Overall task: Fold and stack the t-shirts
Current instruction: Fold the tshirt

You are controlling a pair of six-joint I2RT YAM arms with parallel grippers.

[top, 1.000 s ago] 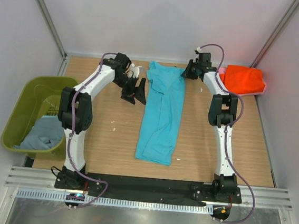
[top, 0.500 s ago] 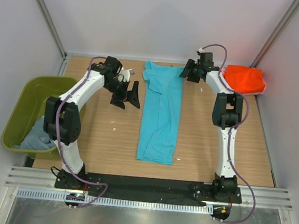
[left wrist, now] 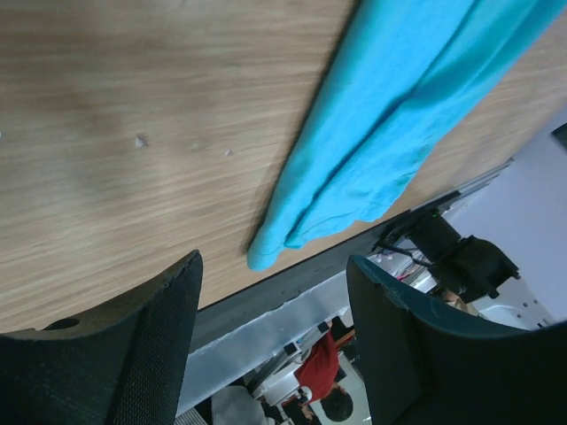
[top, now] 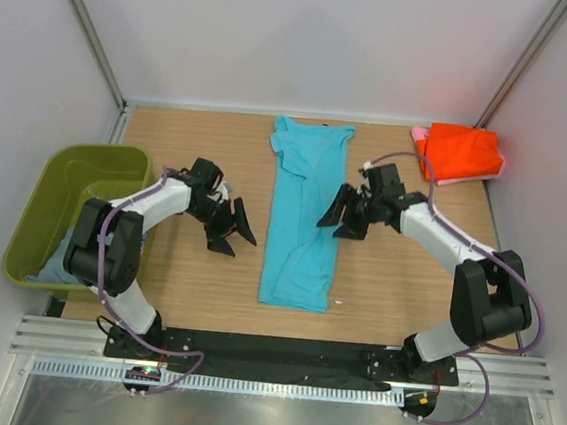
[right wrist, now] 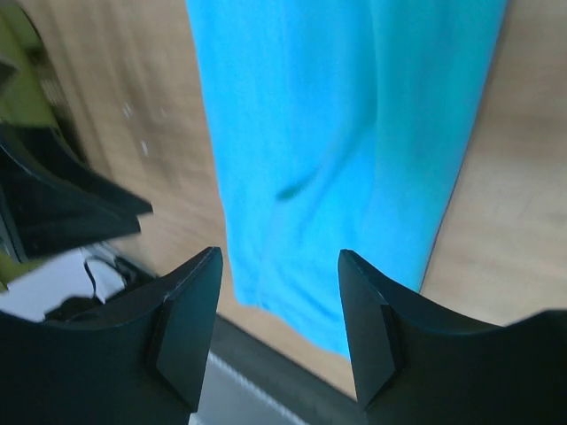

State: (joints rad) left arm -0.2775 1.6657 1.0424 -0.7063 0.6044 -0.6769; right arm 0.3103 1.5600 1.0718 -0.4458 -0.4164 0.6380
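Next, my right gripper will grab the turquoise t-shirt's near-end corner (top: 324, 308), to fold the t-shirt over, leaving the other corner of that end for my left gripper.
A bright turquoise t-shirt (top: 305, 210) lies folded lengthwise in a long strip down the middle of the table; its lower end shows in both wrist views (left wrist: 390, 115) (right wrist: 337, 142). An orange-red t-shirt (top: 459, 152) sits folded at the back right on a pink one (top: 418, 135). A grey-blue shirt (top: 63, 264) lies in the bin. My left gripper (top: 233, 234) stands open and empty just left of the strip. Open and empty too, my right gripper (top: 339, 217) hovers at the strip's right edge.
An olive-green bin (top: 60, 199) stands off the table's left edge. A black bar and metal rail (top: 280, 358) run along the near edge, where the arm bases sit. White walls enclose the back and sides.
Both arms have swung from the back of the table toward its middle. The right gripper let go of the shirt's collar end and opened. The turquoise shirt now lies flat and straight.
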